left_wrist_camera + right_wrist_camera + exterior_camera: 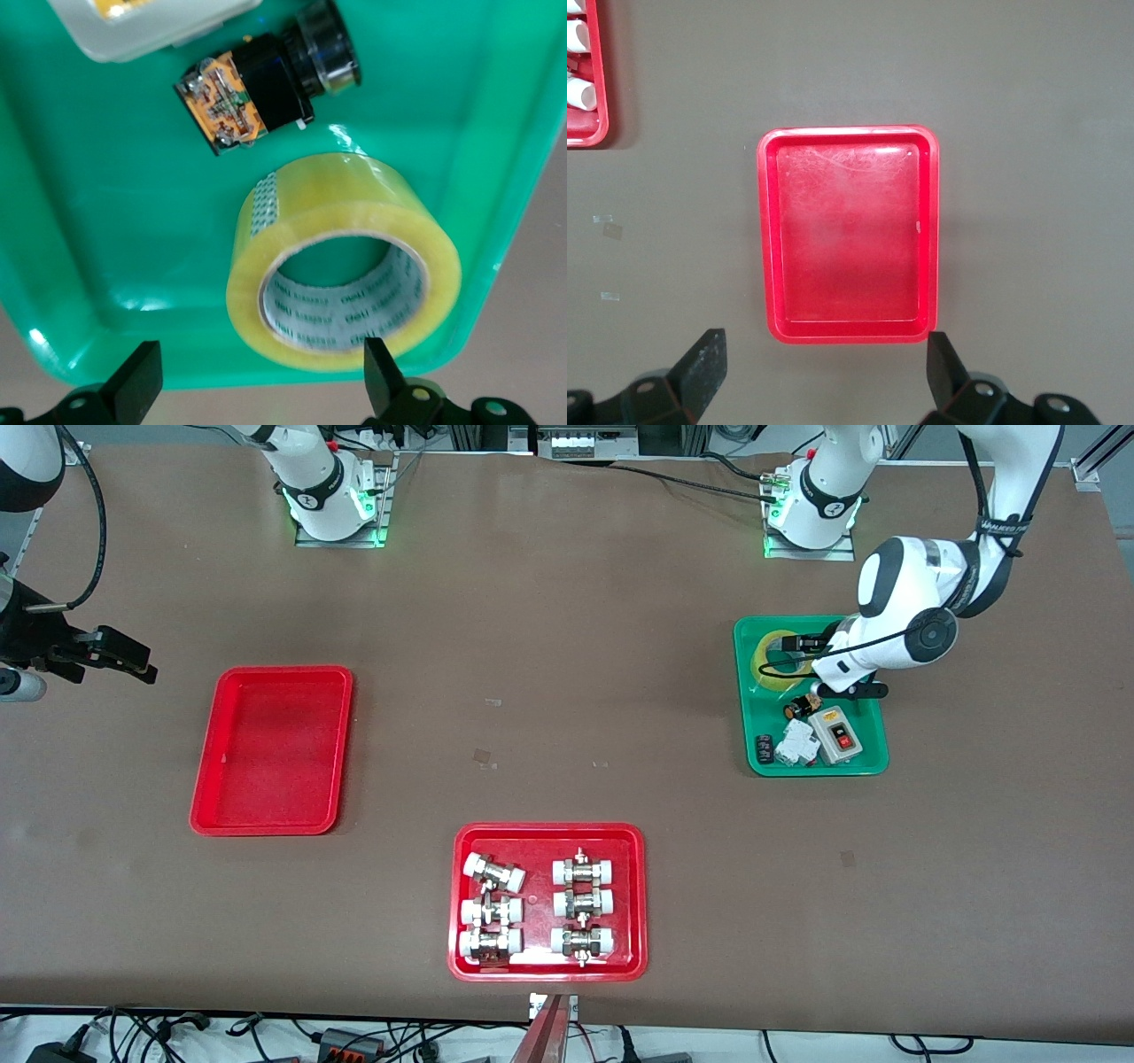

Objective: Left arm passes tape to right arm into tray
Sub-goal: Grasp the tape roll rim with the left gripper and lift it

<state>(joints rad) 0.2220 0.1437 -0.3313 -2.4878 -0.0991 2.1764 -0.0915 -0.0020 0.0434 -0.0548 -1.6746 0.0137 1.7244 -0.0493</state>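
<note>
Next, my left gripper takes hold of the yellow tape's ring side (pixel 262 328), to hand the tape (pixel 345 257) to my right gripper.
The yellow tape (pixel 773 658) lies flat in the green tray (pixel 744 691), at the tray's end nearer the robot bases. My left gripper (pixel 796 648) is low over the tray beside the roll, open and empty. In the left wrist view the tape (pixel 345 257) sits just ahead of the left gripper (pixel 261 376), with one fingertip (pixel 381 367) close to its rim. My right gripper (pixel 124 659) hangs open and empty in the air, past the right arm's end of the plain red tray (pixel 275 748). The right wrist view shows that tray (pixel 769 230) empty, ahead of the right gripper (pixel 824 359).
The green tray (pixel 106 221) also holds an orange-and-black component (pixel 257 88), a grey switch box with a red button (pixel 837 735) and a white breaker (pixel 795 744). A red tray of white-capped metal fittings (pixel 547 833) lies near the table's front edge.
</note>
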